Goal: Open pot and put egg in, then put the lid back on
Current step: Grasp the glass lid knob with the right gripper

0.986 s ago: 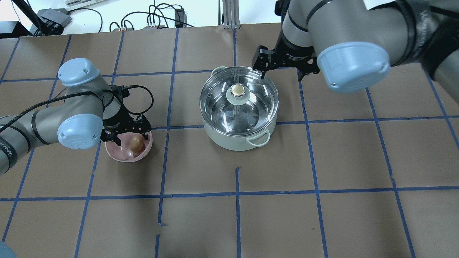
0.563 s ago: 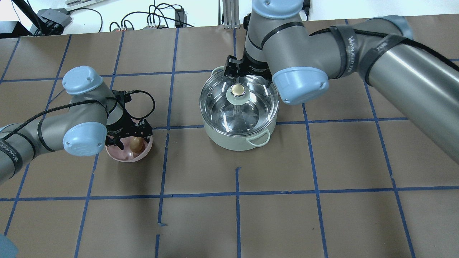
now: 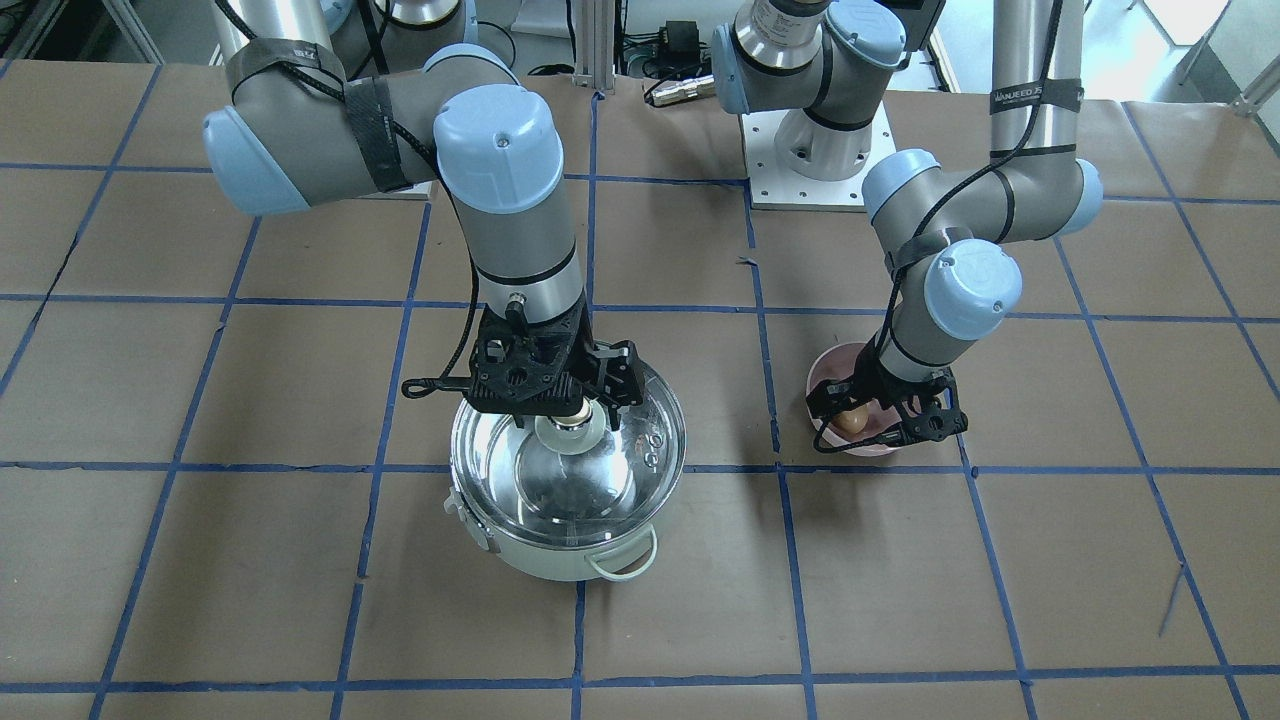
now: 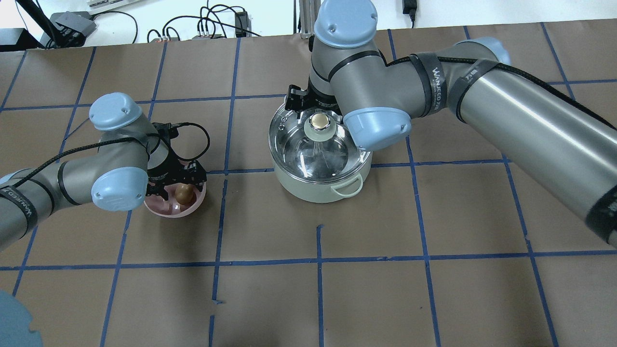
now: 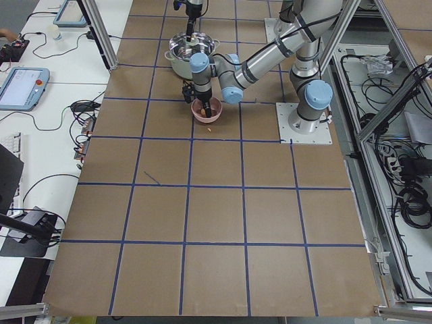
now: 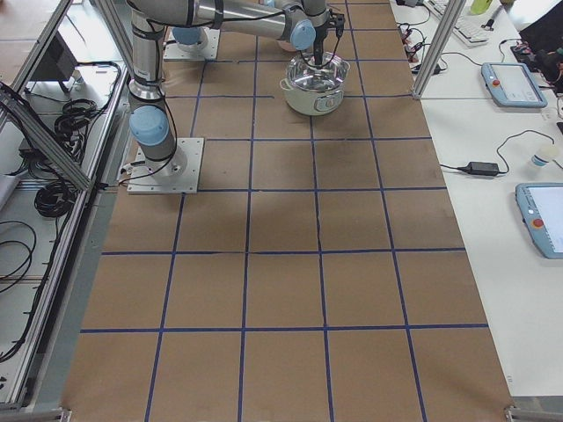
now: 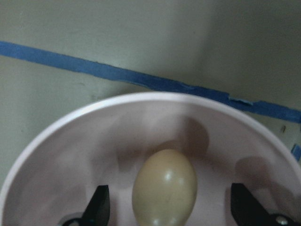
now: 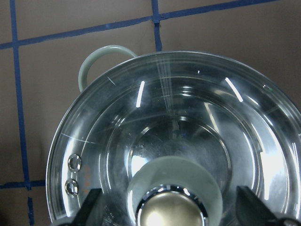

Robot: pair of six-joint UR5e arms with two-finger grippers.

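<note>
The egg's ends taper round, so my left gripper will next grab the egg across its long sides, at the widest part of its shell.
The mint-green pot [image 4: 318, 189] stands mid-table with the glass lid [image 4: 295, 144] on it. My right gripper [image 8: 171, 205] is open and hangs over the lid's beige-gold knob [image 4: 319, 123], one finger on each side and apart from it. The pot [image 3: 560, 562] and lid [image 3: 640, 460] also show in the front view. The tan egg [image 4: 182, 193] lies in the pink bowl [image 4: 166, 210]. My left gripper [image 7: 171, 206] is open, low in the bowl, and its fingertips [image 7: 99, 207] flank the egg [image 7: 164, 186] without touching it.
The brown table [image 4: 318, 289] has a blue tape grid. The pot's near loop handle [image 4: 348, 187] points towards the robot. The right arm's wrist and forearm [image 4: 506, 111] reach over the pot's right side. Cables [image 4: 212, 24] lie beyond the far edge.
My right arm has swung left from beyond the pot's far right rim until its gripper is over the lid knob. My left gripper has sunk slightly further into the bowl around the egg.
</note>
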